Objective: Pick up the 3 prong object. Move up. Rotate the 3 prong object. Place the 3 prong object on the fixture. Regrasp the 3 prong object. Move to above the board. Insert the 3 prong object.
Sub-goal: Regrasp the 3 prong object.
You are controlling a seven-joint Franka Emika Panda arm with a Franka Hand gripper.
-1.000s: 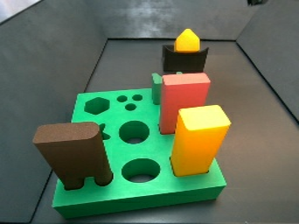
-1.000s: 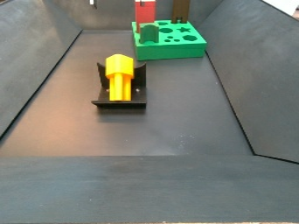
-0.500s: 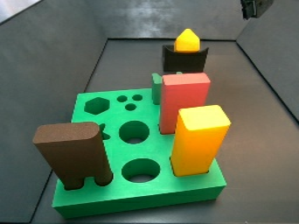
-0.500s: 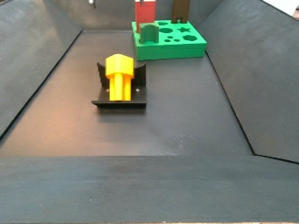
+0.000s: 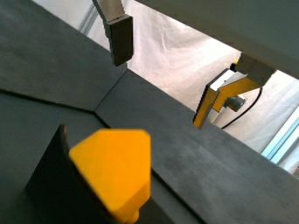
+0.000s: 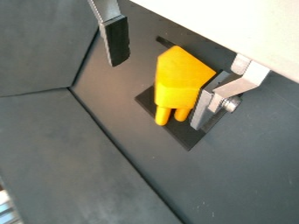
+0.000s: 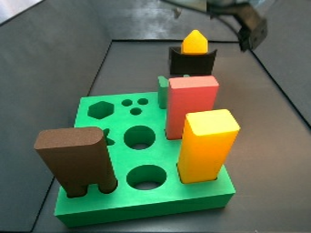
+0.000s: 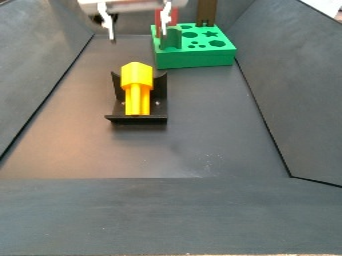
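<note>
Next, my gripper picks up the 3 prong object by its wide body, leaving its prongs free to enter the board [image 7: 122, 136].
The 3 prong object [image 8: 136, 84], small and yellow-orange, lies on the dark fixture [image 8: 135, 113] with its prongs toward the near end. In a side view its pointed end [image 7: 195, 41] sticks up above the fixture [image 7: 191, 63]. My gripper [image 8: 134, 20] hangs open above it and holds nothing. In both wrist views the piece [image 6: 177, 81] [image 5: 114, 164] shows below and between the fingers [image 6: 115, 40]. The gripper [image 7: 249, 27] is blurred at the upper right in a side view. The green board [image 7: 122, 136] lies apart from the fixture.
On the board stand a red block [image 7: 191, 105], a tall yellow-orange block [image 7: 206, 141] and a brown legged block [image 7: 75, 160]. A small green piece [image 7: 163, 91] stands beside the red block. Dark sloping walls [image 8: 47, 90] enclose the floor.
The gripper has come down from the top edge into both side views, toward the fixture. The 3 prong object and the blocks have not moved.
</note>
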